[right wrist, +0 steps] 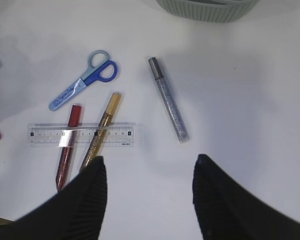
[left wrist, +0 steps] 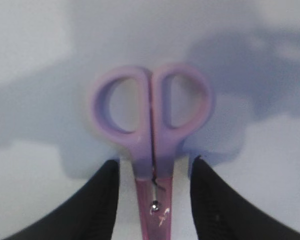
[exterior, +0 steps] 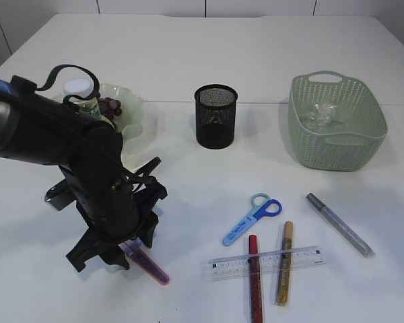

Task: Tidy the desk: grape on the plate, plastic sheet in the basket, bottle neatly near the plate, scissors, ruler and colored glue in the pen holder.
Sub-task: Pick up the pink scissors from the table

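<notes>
I should pick up the pink scissors next with my left gripper by the narrow neck [left wrist: 153,159] below the finger loops, because the loops spread wider than my open fingers.
My left gripper [exterior: 121,250] is open and points down over purple-handled scissors with pink blades [exterior: 150,267]. In the left wrist view the jaws [left wrist: 155,161] straddle the blades [left wrist: 152,150] without touching them. My right gripper [right wrist: 150,159] is open and empty above bare table. Blue scissors [exterior: 252,219], a clear ruler [exterior: 264,262], and red [exterior: 254,282], gold [exterior: 284,272] and silver [exterior: 339,224] glue pens lie at the front right. Grapes [exterior: 110,105] sit on the pale plate [exterior: 136,128]. The white-capped bottle [exterior: 79,89] is partly hidden behind my left arm. The plastic sheet [exterior: 320,114] lies in the green basket [exterior: 337,151].
The black mesh pen holder [exterior: 215,116] stands mid-table between plate and basket. The right wrist view shows the blue scissors [right wrist: 85,85], ruler [right wrist: 82,135], the red [right wrist: 69,145], gold [right wrist: 102,130] and silver [right wrist: 169,100] glue pens, and the basket's rim [right wrist: 210,10].
</notes>
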